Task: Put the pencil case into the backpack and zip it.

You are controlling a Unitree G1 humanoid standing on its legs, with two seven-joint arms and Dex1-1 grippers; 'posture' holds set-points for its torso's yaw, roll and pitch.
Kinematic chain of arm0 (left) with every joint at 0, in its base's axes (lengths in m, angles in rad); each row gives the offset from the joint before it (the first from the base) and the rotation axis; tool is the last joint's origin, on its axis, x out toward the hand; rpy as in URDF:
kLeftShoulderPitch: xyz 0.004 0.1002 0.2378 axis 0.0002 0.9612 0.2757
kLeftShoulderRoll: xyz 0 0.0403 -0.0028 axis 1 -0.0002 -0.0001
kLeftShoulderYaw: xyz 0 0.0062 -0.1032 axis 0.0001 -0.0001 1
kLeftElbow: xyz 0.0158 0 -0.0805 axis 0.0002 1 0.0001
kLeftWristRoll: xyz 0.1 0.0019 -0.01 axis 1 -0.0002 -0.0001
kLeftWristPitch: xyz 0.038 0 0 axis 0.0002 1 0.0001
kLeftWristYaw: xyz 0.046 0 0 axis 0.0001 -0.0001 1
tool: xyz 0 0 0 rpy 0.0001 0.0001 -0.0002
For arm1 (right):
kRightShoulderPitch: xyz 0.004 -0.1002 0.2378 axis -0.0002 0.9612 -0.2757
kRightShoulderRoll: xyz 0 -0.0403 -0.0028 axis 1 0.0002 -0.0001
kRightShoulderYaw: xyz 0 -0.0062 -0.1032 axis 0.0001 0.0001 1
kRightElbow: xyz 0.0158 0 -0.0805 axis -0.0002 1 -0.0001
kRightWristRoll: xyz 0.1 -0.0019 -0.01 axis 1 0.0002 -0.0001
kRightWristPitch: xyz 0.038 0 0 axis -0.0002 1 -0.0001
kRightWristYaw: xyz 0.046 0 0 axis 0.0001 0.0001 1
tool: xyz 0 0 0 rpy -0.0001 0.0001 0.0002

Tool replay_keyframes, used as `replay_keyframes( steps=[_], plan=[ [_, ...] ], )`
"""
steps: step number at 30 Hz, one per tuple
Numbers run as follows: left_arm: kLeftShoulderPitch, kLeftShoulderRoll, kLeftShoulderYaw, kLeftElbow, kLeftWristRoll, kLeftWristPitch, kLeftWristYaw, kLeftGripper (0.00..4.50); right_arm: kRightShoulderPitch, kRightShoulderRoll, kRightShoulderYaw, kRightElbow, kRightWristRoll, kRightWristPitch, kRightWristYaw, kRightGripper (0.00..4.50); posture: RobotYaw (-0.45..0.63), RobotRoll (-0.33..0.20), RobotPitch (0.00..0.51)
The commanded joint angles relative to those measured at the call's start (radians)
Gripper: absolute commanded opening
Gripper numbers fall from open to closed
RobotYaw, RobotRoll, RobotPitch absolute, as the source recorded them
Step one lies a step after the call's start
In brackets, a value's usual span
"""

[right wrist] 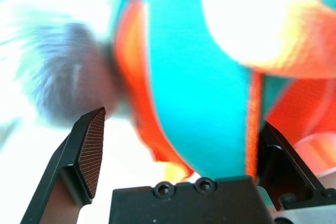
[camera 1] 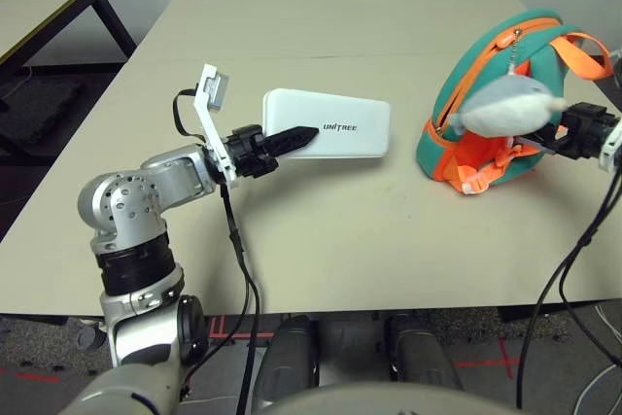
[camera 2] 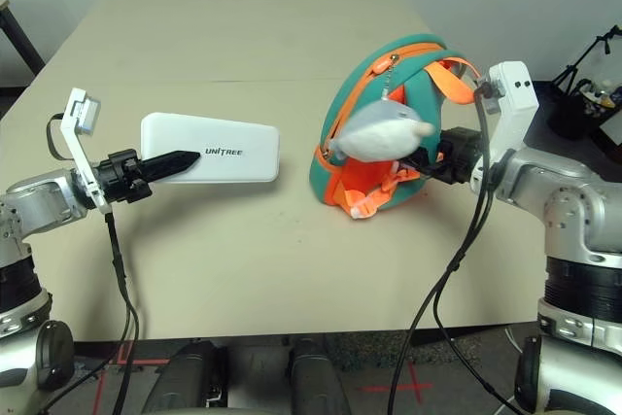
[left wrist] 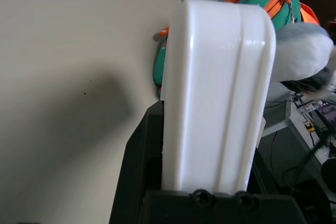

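Observation:
I need to grab the backpack by its teal and orange edge (right wrist: 247, 148) with my right gripper next, because the body of the backpack bulges out far wider than my open fingers.
My left gripper (camera 1: 303, 132) is shut on one end of the white pencil case (camera 1: 335, 124), which points toward the backpack with its lettered face up. In the left wrist view the case (left wrist: 218, 93) sits between the black fingers (left wrist: 137, 161), with its shadow on the table beside it. The teal and orange backpack (camera 1: 486, 70) stands upright at the right, and a grey plush dolphin (camera 1: 513, 105) hangs on its front. My right gripper (camera 2: 449, 158) is at the backpack's far right side. Its jaws stand wide open around a teal and orange edge (right wrist: 210, 93), and one pad (right wrist: 92, 150) is bare.
The beige table (camera 1: 321, 230) stretches between case and backpack. Black cables (camera 2: 457, 259) hang over its front edge by both arms. A second table (camera 1: 44, 7) stands at the far left, and a dark stand (camera 2: 593, 65) beyond the right edge.

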Motion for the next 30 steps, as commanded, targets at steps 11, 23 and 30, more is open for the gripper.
replay_keyframes(
  steps=[11, 23, 30],
  plan=[
    [-0.195, 0.085, -0.185, 0.343, 0.109, -0.220, -0.187, 1.32, 0.391, -0.358, -0.339, -0.195, 1.013, -0.077, -0.437, 4.50, -0.23, 0.000, 0.061],
    [-0.279, 0.061, -0.256, 0.508, 0.177, -0.317, -0.284, 1.30, 0.829, -0.364, -0.617, -0.325, 1.013, -0.296, -0.418, 4.50, -0.29, 0.000, 0.055],
    [-0.263, 0.069, -0.226, 0.484, 0.176, -0.316, -0.267, 1.30, 0.879, -0.383, -0.522, -0.368, 1.013, -0.364, -0.523, 4.50, -0.23, 0.000, 0.064]
  ],
)
